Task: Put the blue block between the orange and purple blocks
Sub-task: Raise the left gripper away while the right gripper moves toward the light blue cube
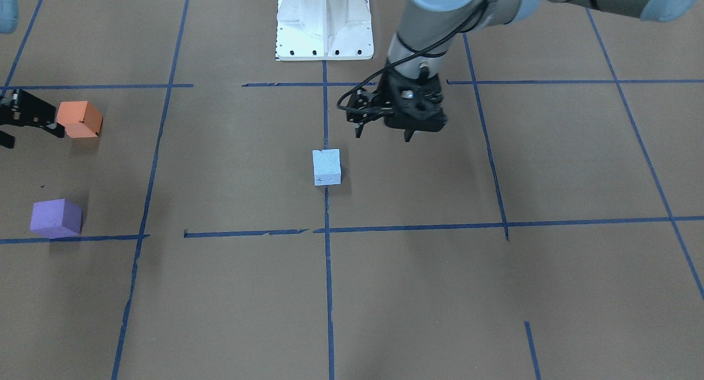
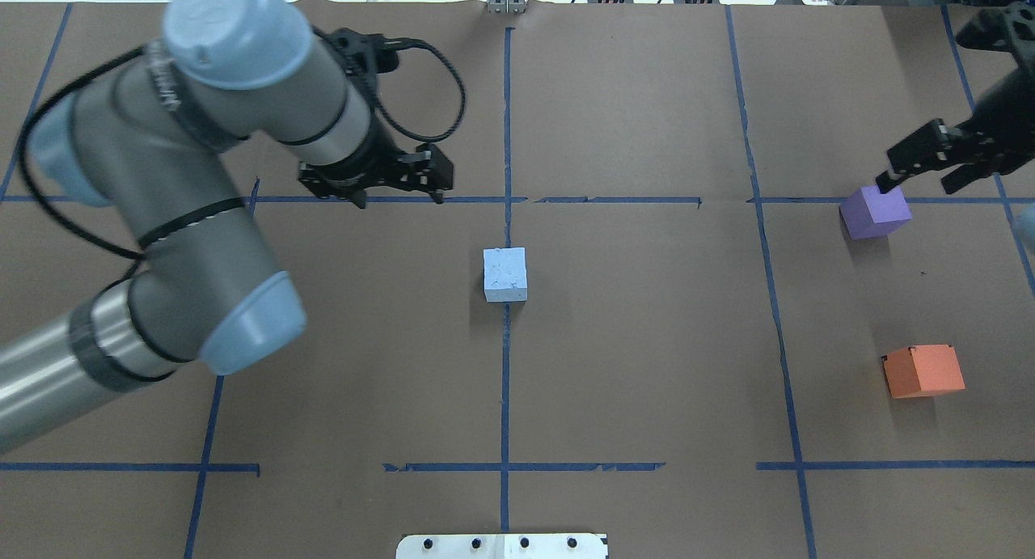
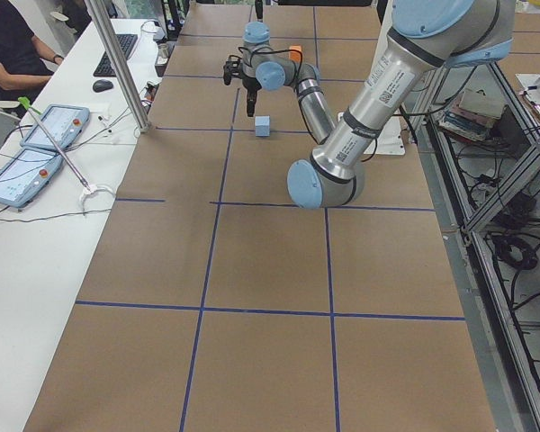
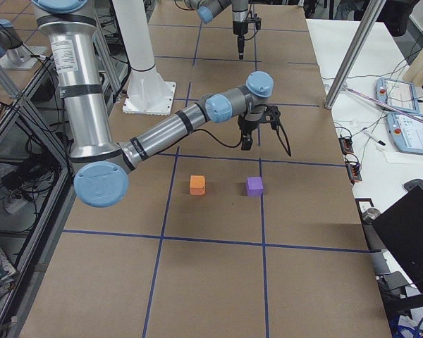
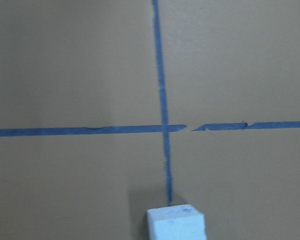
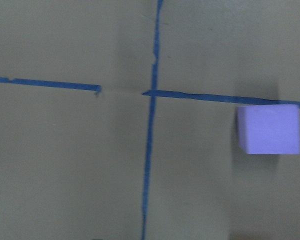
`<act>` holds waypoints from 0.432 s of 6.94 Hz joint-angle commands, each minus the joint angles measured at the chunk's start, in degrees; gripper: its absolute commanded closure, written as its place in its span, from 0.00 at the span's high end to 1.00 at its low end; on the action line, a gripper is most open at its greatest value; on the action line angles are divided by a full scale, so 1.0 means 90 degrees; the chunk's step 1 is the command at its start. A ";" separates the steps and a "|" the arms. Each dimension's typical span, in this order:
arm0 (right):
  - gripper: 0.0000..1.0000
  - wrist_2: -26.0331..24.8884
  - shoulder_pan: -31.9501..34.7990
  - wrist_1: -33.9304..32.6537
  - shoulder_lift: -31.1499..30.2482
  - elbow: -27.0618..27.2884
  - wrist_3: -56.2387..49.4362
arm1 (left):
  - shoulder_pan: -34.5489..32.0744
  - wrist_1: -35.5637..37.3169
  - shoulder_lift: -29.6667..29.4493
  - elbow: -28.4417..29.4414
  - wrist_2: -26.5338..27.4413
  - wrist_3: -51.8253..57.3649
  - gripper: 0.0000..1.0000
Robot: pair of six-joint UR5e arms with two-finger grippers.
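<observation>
The blue block needs to be set between orange and purple (image 1: 68,170), so my right gripper should pick it up next by its opposite sides.
The light blue block (image 2: 505,274) sits on the middle tape line of the table, also in the front view (image 1: 326,168) and at the bottom of the left wrist view (image 5: 176,222). The purple block (image 2: 875,212) and orange block (image 2: 923,370) sit apart on the robot's right side, with a bare gap between them. My left gripper (image 2: 400,199) is open and empty, raised, beyond and left of the blue block. My right gripper (image 2: 918,185) is open and empty, raised just beyond the purple block (image 6: 268,129).
Brown paper with a blue tape grid (image 2: 507,138) covers the table. The white robot base plate (image 1: 324,22) stands at the robot's edge. In the exterior left view an operators' desk with tablets (image 3: 45,135) and a metal pole (image 3: 117,63) runs along the left side.
</observation>
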 commanded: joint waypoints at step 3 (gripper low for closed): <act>1.00 -0.2775 -0.2892 0.0275 0.2521 -0.0545 0.3847 | -0.0951 0.0119 0.2518 -0.1838 -0.0581 0.1715 1.00</act>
